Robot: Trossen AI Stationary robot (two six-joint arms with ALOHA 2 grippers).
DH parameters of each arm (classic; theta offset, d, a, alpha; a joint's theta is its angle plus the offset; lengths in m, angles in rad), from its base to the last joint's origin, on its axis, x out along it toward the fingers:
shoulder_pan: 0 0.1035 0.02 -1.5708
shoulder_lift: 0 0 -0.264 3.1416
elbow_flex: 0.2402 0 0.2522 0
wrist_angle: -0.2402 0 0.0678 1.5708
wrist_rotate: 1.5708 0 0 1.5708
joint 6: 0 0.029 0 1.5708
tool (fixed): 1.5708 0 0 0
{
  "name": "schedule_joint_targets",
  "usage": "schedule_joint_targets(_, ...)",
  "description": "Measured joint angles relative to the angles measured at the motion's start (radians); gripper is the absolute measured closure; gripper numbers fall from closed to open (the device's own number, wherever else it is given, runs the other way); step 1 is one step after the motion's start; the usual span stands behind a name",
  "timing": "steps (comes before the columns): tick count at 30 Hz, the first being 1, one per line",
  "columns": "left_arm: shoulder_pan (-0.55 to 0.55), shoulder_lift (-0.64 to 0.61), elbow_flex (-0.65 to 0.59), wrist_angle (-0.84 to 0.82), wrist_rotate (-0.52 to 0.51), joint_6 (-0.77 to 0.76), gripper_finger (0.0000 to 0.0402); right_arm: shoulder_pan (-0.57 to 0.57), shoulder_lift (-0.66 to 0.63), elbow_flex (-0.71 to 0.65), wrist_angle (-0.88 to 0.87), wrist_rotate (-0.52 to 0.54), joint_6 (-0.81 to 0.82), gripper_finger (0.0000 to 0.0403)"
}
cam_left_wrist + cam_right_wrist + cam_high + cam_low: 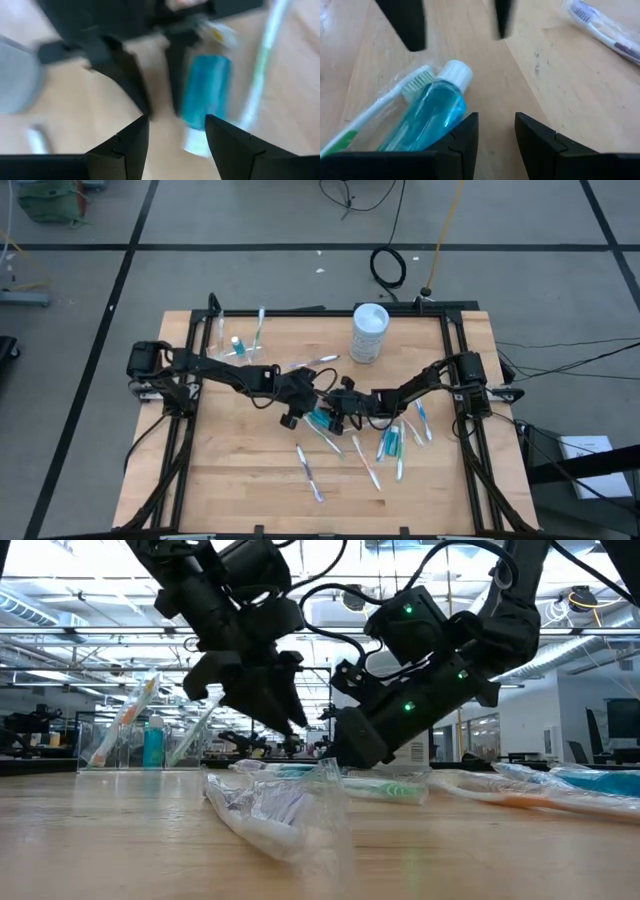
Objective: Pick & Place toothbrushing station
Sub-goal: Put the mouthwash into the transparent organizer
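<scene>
The bottle's white cap [196, 142] lies beside one gripper finger, so closing now would miss. My left gripper lines up first, then closes on the cap.
A small bottle of blue liquid with a white cap [456, 74] lies flat on the wooden table [230, 480], beside a pale green-accented toothbrush [380, 112]. My left gripper [303, 406] and my right gripper [343, 408] face each other low over the table's middle. Both are open and empty. In the left wrist view my left gripper [177, 137] has the bottle [206, 95] just ahead and to one side. In the right wrist view the bottle [427, 117] lies along the outer side of one finger of my right gripper [496, 135]. A clear container [238, 342] at the far left holds toothbrushes and a blue bottle.
A white cylindrical container [368, 332] stands at the far middle. Several wrapped toothbrushes lie loose near the right [398, 442] and toward the near edge [308, 470]. One wrapped toothbrush [270, 815] lies close to the low camera. Black arm frames run along both table sides.
</scene>
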Motion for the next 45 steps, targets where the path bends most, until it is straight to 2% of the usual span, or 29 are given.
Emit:
schedule_joint_targets(6,0.002,0.055,-0.001,-0.023,0.043,-0.043,0.0204,0.0,0.0,0.0,-0.012,0.0,0.01,0.0282)
schedule_joint_targets(11,0.002,0.116,0.0,-0.013,0.006,-0.037,0.0204,0.011,0.0,0.001,-0.022,0.003,0.011,0.0282)
schedule_joint_targets(17,0.002,0.134,0.002,-0.007,-0.028,-0.024,0.0208,0.015,-0.001,0.001,-0.029,0.004,0.03,0.0282)
schedule_joint_targets(26,-0.006,0.133,0.0,0.002,-0.035,-0.017,0.0298,0.015,-0.001,0.001,-0.038,0.001,0.035,0.0282)
schedule_joint_targets(31,-0.011,0.117,-0.001,-0.041,-0.061,-0.005,0.0315,0.015,-0.001,0.001,-0.039,0.001,0.034,0.0282)
schedule_joint_targets(36,-0.056,0.044,-0.002,-0.179,-0.24,0.029,0.0314,0.015,-0.001,0.001,-0.051,0.004,0.035,0.0282)
schedule_joint_targets(45,-0.18,-0.184,-0.002,-0.604,-0.757,0.035,0.0314,0.016,-0.001,0.0,-0.057,0.004,0.037,0.0282)
